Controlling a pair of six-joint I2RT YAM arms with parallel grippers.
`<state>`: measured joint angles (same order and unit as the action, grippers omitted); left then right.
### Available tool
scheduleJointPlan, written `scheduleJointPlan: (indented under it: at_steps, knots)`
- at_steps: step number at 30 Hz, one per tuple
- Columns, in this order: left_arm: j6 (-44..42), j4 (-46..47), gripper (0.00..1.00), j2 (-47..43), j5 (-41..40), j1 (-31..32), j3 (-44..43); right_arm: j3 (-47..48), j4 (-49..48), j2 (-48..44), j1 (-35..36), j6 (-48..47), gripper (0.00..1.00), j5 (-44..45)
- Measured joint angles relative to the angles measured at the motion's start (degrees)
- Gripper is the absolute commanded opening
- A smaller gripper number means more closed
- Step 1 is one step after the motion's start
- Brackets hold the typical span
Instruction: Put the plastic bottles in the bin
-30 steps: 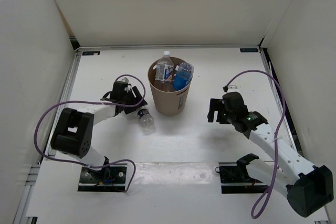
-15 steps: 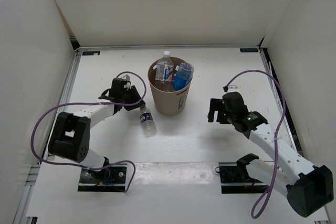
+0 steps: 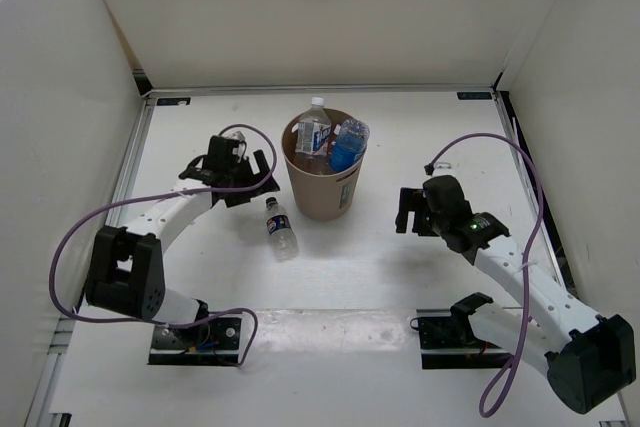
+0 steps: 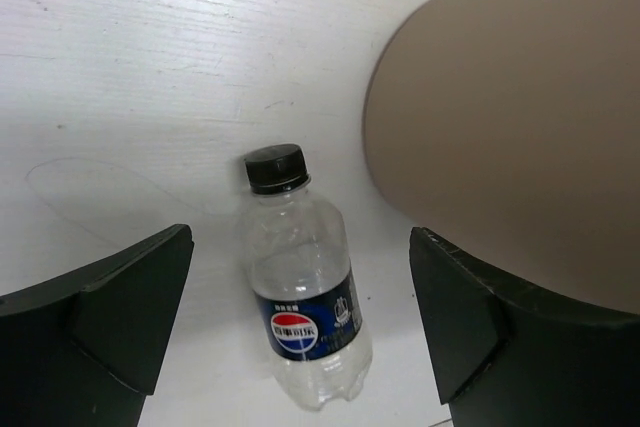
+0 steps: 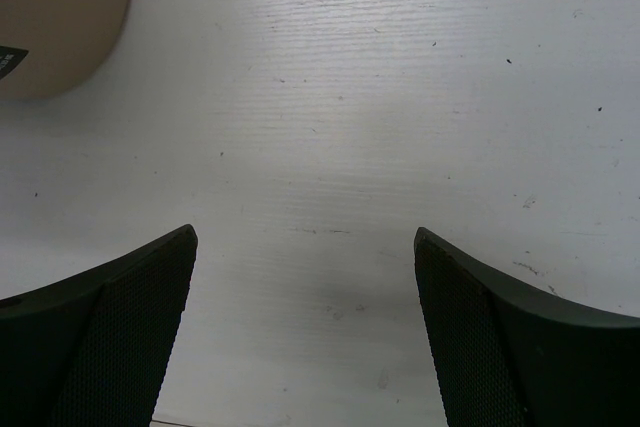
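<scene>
My left gripper is about to pick up the clear plastic bottle by its blue-labeled middle (image 3: 278,222). That leaves the bottle's base free to go into the tan bin (image 3: 322,182).
A clear plastic bottle (image 3: 281,229) with a dark cap and a blue label lies flat on the white table, just left of the tan bin (image 3: 322,182). In the left wrist view this bottle (image 4: 305,312) lies below and between my open fingers, cap pointing away, with the bin's wall (image 4: 520,137) to its right. My left gripper (image 3: 252,179) hovers up-left of it, touching nothing. A white-capped bottle (image 3: 316,125) and a blue-tinted bottle (image 3: 347,145) stick out of the bin. My right gripper (image 3: 403,210) stands open and empty, right of the bin.
White walls close the table on three sides. Purple cables loop from both arms. The arm bases (image 3: 195,339) stand at the near edge. In the right wrist view only bare table and a corner of the bin (image 5: 55,17) show between the gripper (image 5: 305,234) fingers.
My left gripper has opened and drawn back up and to the left, leaving the dark-capped bottle lying on the table. The right arm has not moved.
</scene>
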<state>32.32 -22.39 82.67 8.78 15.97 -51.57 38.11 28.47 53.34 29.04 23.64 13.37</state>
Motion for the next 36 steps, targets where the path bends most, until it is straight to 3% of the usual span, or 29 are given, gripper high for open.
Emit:
scheduleJointPlan:
  at_steps: [6, 15, 16, 20, 36]
  knots:
    - [1.64, -5.66, 1.0, -0.02, -0.02, 0.02, -2.12, -0.02, 0.0, 0.0, 0.42, 0.02, 0.9, 0.15]
    - [7.54, -4.13, 1.0, 2.32, 0.7, 3.56, 2.19, 0.0, 0.0, 0.02, 0.98, 0.11, 0.9, 0.46]
    - [7.87, -3.78, 0.99, 3.02, 0.74, 4.2, 2.19, 0.0, 0.0, 0.02, 0.98, 0.15, 0.9, 0.46]
    - [9.2, -1.9, 0.77, 5.11, 0.92, 5.9, 2.19, 0.0, 0.02, 0.02, 0.98, 0.17, 0.9, 0.48]
    - [9.73, -0.33, 0.57, 6.91, 0.81, 6.67, 2.03, 0.0, 0.02, 0.02, 0.68, 0.22, 0.9, 0.48]
